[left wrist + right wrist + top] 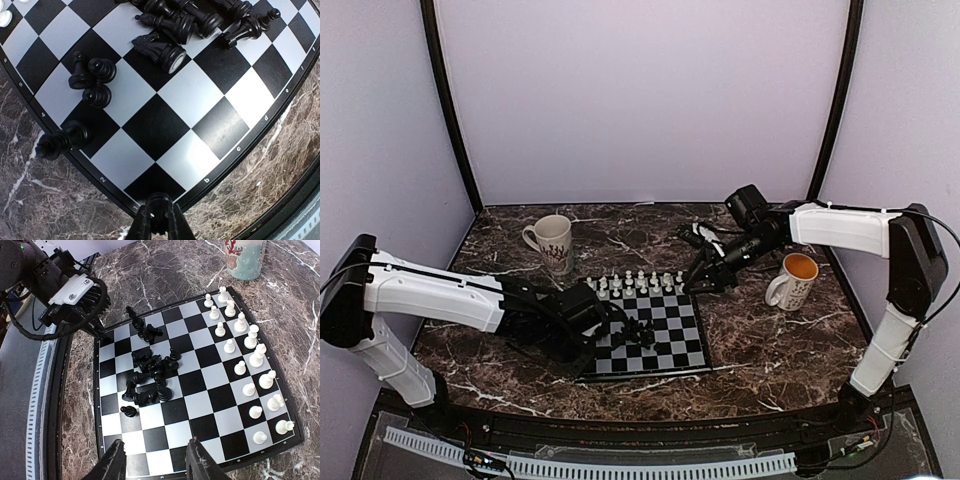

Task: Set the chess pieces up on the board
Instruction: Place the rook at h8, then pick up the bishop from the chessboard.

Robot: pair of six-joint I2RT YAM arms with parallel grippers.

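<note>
My left gripper is holding the black piece with its base over the corner square and free of the pawns. It needs to open now, because the piece would land on that square.
The board [685, 345] lies in the middle of the marble table. White chess pieces [257, 356] stand in two rows along its far side. Black chess pieces [152, 367] lie in a heap near the middle, with one black pawn [129, 411] upright beside them. My left gripper [161, 220] is shut on a black piece [161, 202] over the board's corner square. Three black pawns [92, 80] stand close by, and another black piece [62, 140] lies at the rim. My right gripper [156, 462] hovers open over the board's far right edge, with nothing between its fingers.
A white patterned mug [552, 240] stands behind the board's left corner. A mug with an orange inside [792, 280] stands to the right of the board, under the right arm [840, 225]. The left arm [450, 295] stretches across the table's left side.
</note>
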